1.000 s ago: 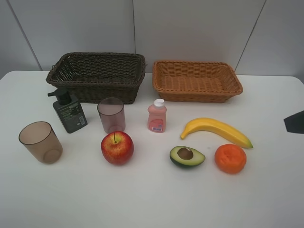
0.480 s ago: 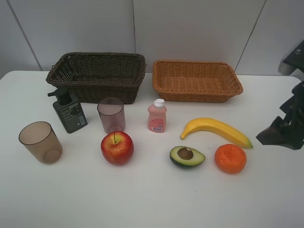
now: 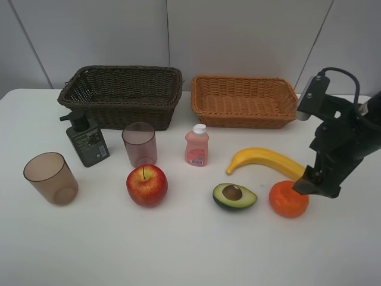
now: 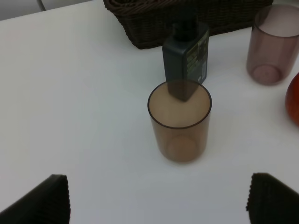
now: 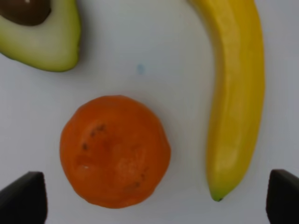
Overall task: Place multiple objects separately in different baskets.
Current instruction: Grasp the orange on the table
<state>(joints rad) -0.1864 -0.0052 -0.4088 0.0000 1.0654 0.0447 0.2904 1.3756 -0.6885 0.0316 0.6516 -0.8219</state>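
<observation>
The robot's right gripper should grab the orange (image 3: 286, 200) by its round sides next, and the orange is meant for the tan basket (image 3: 250, 121).
My right gripper (image 3: 315, 183) hangs open just above the orange (image 3: 286, 200) and the banana's (image 3: 265, 158) tip; its wrist view shows the orange (image 5: 114, 151) and banana (image 5: 236, 98) between wide-spread fingers (image 5: 23, 196), beside the avocado half (image 5: 44, 39). On the table stand the avocado half (image 3: 234, 196), apple (image 3: 146, 185), pink bottle (image 3: 197, 146), pump bottle (image 3: 87, 140) and two cups (image 3: 51, 179) (image 3: 140, 144). Behind them sit the dark basket (image 3: 119, 113) and tan basket (image 3: 250, 121). My left gripper (image 4: 156, 205), open, faces a cup (image 4: 179, 122).
The white table (image 3: 190, 250) ends at a grey panelled wall behind the baskets. The right arm (image 3: 336, 128) leans in from the right edge, over the table beside the tan basket. Both baskets hold nothing.
The right arm has swung in from the right edge and come down over the orange and the banana's tip. Nothing on the table has moved.
</observation>
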